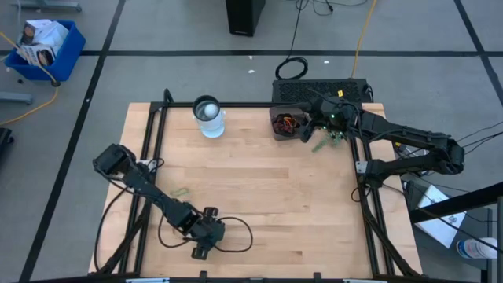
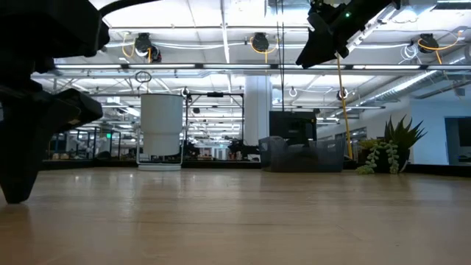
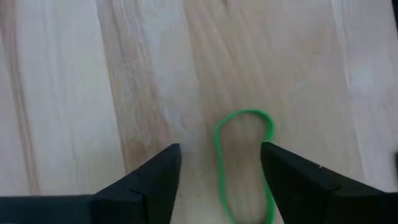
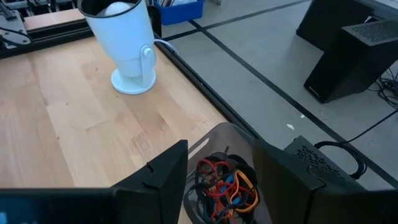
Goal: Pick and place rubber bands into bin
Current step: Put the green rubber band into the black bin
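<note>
My left gripper has its fingers on both sides of the green rubber band and will grab it next by the band's long side [image 3: 220, 162] to pass it to my right gripper.
A green rubber band [image 3: 244, 163] lies flat on the wooden table between the two open fingers of my left gripper [image 3: 221, 186], which points down near the table's near edge [image 1: 206, 229]. The fingers stand on either side of the band and do not touch it. Another faint green band [image 1: 179, 191] lies on the table farther in. The smoky-grey bin [image 1: 287, 124] stands at the far right and holds red, orange, blue and black bands [image 4: 224, 183]. My right gripper [image 4: 221, 180] is open and empty, above the bin [image 2: 302, 156].
A white cup [image 1: 208, 116] stands at the far edge, left of the bin, and shows in the right wrist view [image 4: 124, 43]. A small green plant [image 1: 326, 141] sits by the table's right edge. A black cable loop [image 1: 236, 236] lies beside my left gripper.
</note>
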Controlling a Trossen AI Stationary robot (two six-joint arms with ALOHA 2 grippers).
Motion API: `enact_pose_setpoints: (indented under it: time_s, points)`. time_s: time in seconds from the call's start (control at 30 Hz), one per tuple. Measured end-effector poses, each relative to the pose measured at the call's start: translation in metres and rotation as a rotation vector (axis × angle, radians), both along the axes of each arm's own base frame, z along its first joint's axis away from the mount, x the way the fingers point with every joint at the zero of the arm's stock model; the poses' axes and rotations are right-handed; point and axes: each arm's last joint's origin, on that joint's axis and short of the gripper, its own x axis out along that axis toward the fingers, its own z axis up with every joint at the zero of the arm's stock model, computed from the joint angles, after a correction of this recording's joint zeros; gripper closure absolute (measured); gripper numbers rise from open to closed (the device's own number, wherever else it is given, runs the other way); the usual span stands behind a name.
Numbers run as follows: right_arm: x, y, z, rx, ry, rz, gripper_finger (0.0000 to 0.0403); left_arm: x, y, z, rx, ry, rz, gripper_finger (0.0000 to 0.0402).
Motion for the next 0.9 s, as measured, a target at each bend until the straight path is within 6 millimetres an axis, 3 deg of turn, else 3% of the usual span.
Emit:
enact_pose_setpoints:
  time_s: [0.47,0.6,0.9]
  points:
    - [0.0,0.0,0.0,-0.002,0.0,0.001,0.0229,0.002,-0.001,-0.007,0.01,-0.008,-0.022,0.0328]
    - [0.0,0.0,0.0,-0.002,0.001,0.001,0.0229,0.005,-0.006,-0.005,-0.029,-0.053,-0.087,0.0348]
    - [0.0,0.0,0.0,-0.003,0.001,0.001,0.0229,-0.002,-0.012,-0.015,0.025,-0.019,-0.124,0.0351]
